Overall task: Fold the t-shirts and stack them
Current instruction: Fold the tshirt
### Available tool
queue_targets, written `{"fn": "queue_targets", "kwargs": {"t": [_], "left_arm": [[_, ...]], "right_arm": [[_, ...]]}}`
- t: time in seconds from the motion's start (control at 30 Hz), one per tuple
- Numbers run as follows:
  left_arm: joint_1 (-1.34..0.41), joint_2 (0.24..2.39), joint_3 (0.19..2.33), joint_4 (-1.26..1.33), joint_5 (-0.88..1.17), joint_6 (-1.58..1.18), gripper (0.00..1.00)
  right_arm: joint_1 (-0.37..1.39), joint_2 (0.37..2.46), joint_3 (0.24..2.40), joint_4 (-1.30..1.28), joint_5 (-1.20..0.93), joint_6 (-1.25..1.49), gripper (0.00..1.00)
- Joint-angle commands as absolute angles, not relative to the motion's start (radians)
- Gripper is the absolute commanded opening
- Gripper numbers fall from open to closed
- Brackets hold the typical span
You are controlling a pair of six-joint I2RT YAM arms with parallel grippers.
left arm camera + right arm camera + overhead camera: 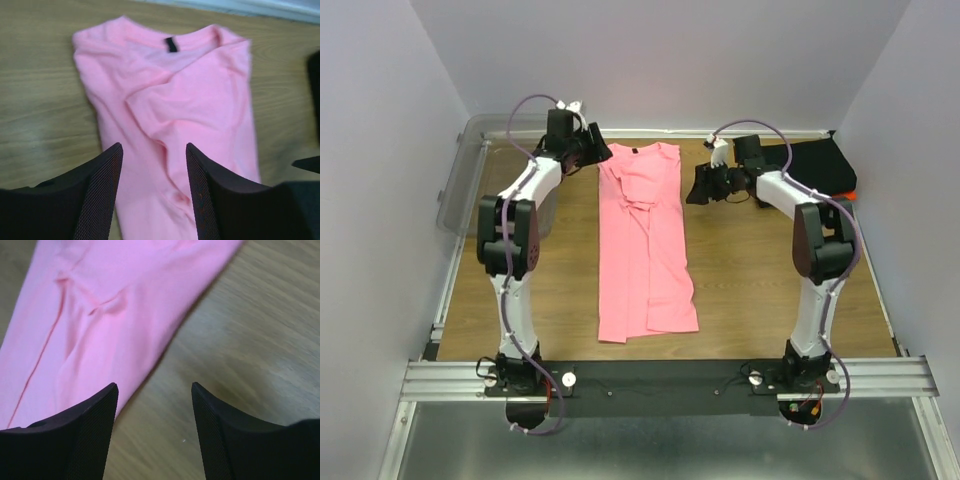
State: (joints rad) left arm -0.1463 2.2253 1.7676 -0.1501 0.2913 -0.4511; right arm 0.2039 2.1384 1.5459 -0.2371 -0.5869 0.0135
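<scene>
My right gripper is about to pick up the pink t-shirt's near hem at the outer corner, to fold the t-shirt's strip toward the collar.
The pink t-shirt (645,240) lies in a long narrow strip down the middle of the table, sides folded in, collar at the far end. It also shows in the left wrist view (175,110), with its dark neck label (171,44), and in the right wrist view (95,315). My left gripper (595,155) is open and empty, above the shirt's far left part. My right gripper (698,190) is open and empty, over bare wood just right of the shirt's edge. A folded black t-shirt (815,163) lies at the far right on an orange one (848,196).
A clear plastic bin (470,185) stands at the far left, beside the left arm. The wooden table (750,290) is walled by white panels. A metal rail (670,378) holds the arm bases at the near edge.
</scene>
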Motion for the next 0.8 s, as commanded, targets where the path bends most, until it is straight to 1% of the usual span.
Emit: {"fn": "queue_targets", "kwargs": {"t": [0.0,0.03,0.1,0.13,0.17,0.2,0.23,0.27,0.3,0.33,0.37,0.4,0.43,0.47,0.5,0.53,0.57,0.6,0.67,0.77], "left_arm": [[-0.166,1.961,1.689,-0.009,0.408,-0.376,0.62],[-0.175,1.878,1.639,-0.006,0.407,-0.359,0.62],[-0.215,1.777,1.580,-0.005,0.371,-0.278,0.62],[-0.238,1.661,1.512,0.020,0.333,-0.240,0.62],[-0.262,1.593,1.465,0.037,0.233,-0.128,0.63],[-0.340,1.519,1.409,0.066,0.188,-0.054,0.63],[-0.380,1.441,1.258,0.160,0.134,0.042,0.64],[-0.467,1.273,1.165,0.229,0.094,0.216,0.64],[-0.468,1.187,1.069,0.300,0.118,0.295,0.66],[-0.507,1.025,0.879,0.422,0.165,0.346,0.83],[-0.514,0.956,0.803,0.454,0.226,0.401,0.88],[-0.520,0.890,0.685,0.459,0.352,0.543,0.96],[-0.523,0.834,0.643,0.430,0.391,0.590,0.98],[-0.523,0.733,0.612,0.392,0.460,0.645,0.98],[-0.526,0.692,0.595,0.335,0.483,0.699,0.98],[-0.531,0.622,0.582,0.207,0.501,0.783,0.97],[-0.534,0.594,0.580,0.151,0.500,0.804,0.97],[-0.537,0.566,0.581,0.053,0.491,0.817,0.96],[-0.545,0.482,0.580,-0.027,0.454,0.842,0.96],[-0.546,0.384,0.572,-0.147,0.411,0.888,0.96]], "right_arm": [[0.224,1.924,1.448,-0.291,-0.707,-0.319,0.69],[0.225,1.863,1.393,-0.296,-0.727,-0.395,0.70],[0.229,1.827,1.349,-0.313,-0.739,-0.440,0.71],[0.230,1.804,1.321,-0.322,-0.761,-0.463,0.71],[0.239,1.793,1.312,-0.374,-0.776,-0.492,0.71],[0.251,1.777,1.302,-0.429,-0.804,-0.555,0.71],[0.273,1.758,1.290,-0.512,-0.828,-0.662,0.71],[0.338,1.697,1.243,-0.684,-0.825,-0.944,0.70],[0.377,1.656,1.191,-0.740,-0.806,-1.082,0.70],[0.415,1.610,1.131,-0.756,-0.770,-1.250,0.71],[0.458,1.558,1.073,-0.747,-0.699,-1.308,0.72],[0.532,1.472,0.972,-0.733,-0.672,-1.334,0.73],[0.576,1.433,0.942,-0.718,-0.649,-1.318,0.75],[0.651,1.383,0.895,-0.692,-0.619,-1.293,0.75],[0.691,1.382,0.876,-0.681,-0.603,-1.270,0.75],[0.734,1.343,0.852,-0.661,-0.548,-1.199,0.75],[0.815,1.309,0.803,-0.588,-0.513,-1.152,0.74],[0.859,1.295,0.767,-0.543,-0.477,-1.111,0.73],[0.966,1.286,0.715,-0.414,-0.367,-0.988,0.73],[1.009,1.324,0.677,-0.361,-0.313,-0.936,0.72]]}}
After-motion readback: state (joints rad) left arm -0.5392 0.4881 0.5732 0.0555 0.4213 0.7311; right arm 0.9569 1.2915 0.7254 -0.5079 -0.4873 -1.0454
